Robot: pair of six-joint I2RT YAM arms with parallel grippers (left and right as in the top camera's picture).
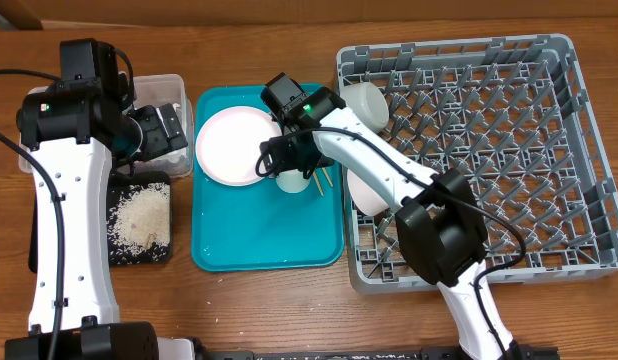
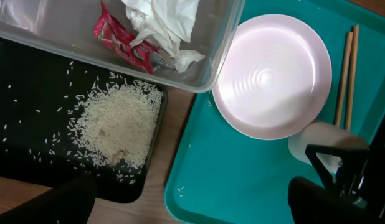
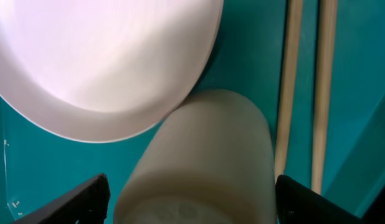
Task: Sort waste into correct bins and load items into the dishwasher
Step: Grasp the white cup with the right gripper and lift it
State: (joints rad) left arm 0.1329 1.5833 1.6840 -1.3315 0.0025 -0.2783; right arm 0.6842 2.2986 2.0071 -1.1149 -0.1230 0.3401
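Note:
The small white cup would stay on the teal tray if I lifted my open right gripper now, because there is a gap between my finger and the cup.
The small white cup (image 1: pixel 292 183) lies on the teal tray (image 1: pixel 259 245), against the rim of the large white plate (image 1: pixel 232 146). My right gripper (image 1: pixel 289 165) is open and straddles the cup (image 3: pixel 199 162), one finger on each side. Two wooden chopsticks (image 1: pixel 324 180) lie just right of the cup (image 3: pixel 304 87). My left gripper (image 2: pixel 192 208) is open and empty, above the clear tub (image 1: pixel 169 90) and the black tray (image 1: pixel 139 250). The tub holds the crumpled napkin (image 2: pixel 164 22) and the red wrapper (image 2: pixel 121 40). Rice (image 2: pixel 118 124) lies heaped on the black tray.
The grey dish rack (image 1: pixel 579 150) stands at the right and holds a white bowl (image 1: pixel 367 100) at its left wall. A second pale dish (image 1: pixel 361 195) sits lower, partly behind my right arm. A few rice grains lie on the teal tray (image 2: pixel 183 190).

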